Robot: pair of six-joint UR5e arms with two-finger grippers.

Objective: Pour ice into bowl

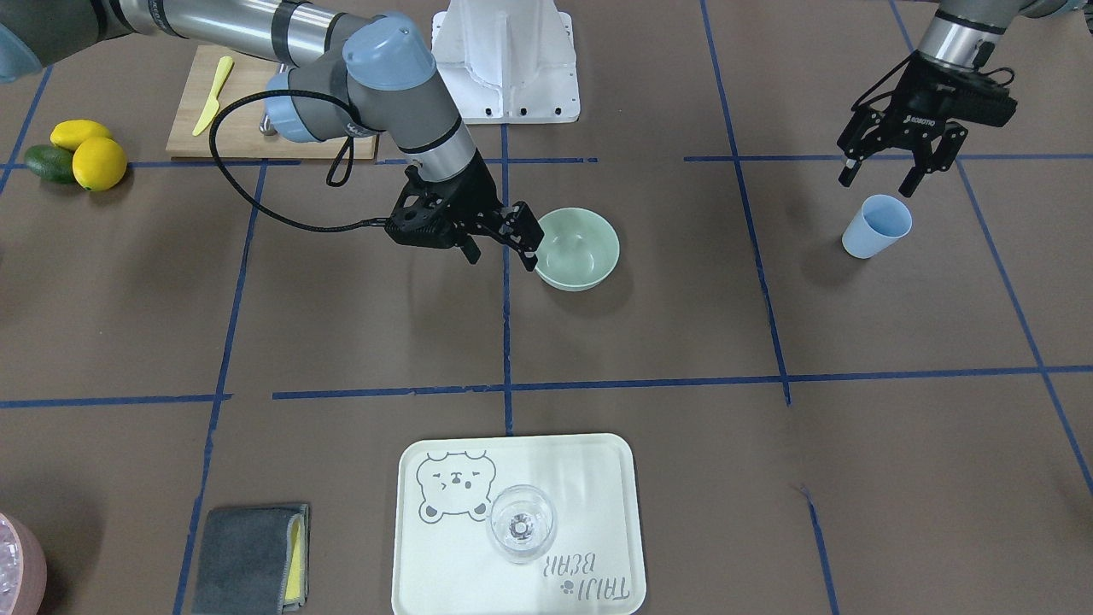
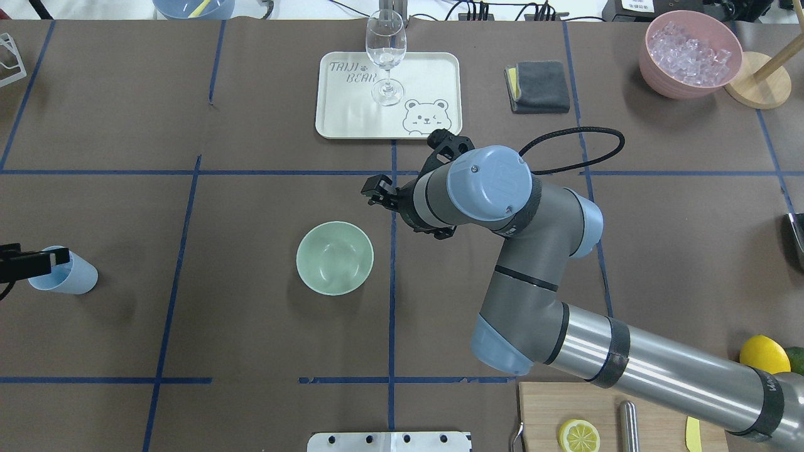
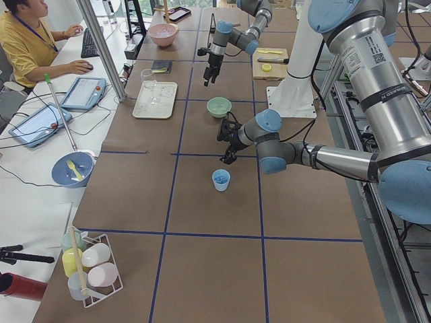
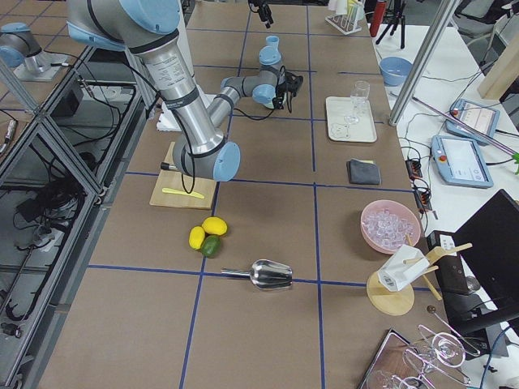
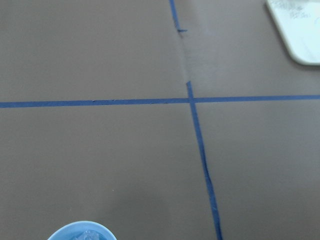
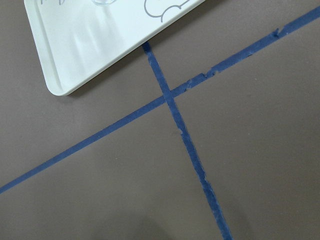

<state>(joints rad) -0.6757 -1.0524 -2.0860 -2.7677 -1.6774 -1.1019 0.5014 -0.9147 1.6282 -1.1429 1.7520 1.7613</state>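
The left gripper grabs the light blue cup's side (image 1: 867, 239) next, to hold the cup upright because loose ice sits inside.
The pale sage-green bowl (image 1: 579, 248) stands near the table's middle, also in the overhead view (image 2: 335, 257); I see no ice in it. My right gripper (image 1: 499, 252) is open and empty, hovering just beside the bowl's rim on the tray side. A light blue cup (image 1: 877, 226) stands on the robot's left side of the table. My left gripper (image 1: 878, 179) is open, just above the cup and apart from it. The left wrist view shows the cup's rim at the bottom edge with pale glassy ice (image 5: 85, 235) inside.
A cream tray (image 1: 589, 478) with a clear wine glass (image 1: 521, 523) sits at the far edge. A pink container of icy pieces (image 2: 689, 53), a grey cloth (image 2: 539, 86), a cutting board (image 1: 256, 111), lemons (image 1: 98, 162) and a metal scoop (image 4: 270, 274) lie on the right side.
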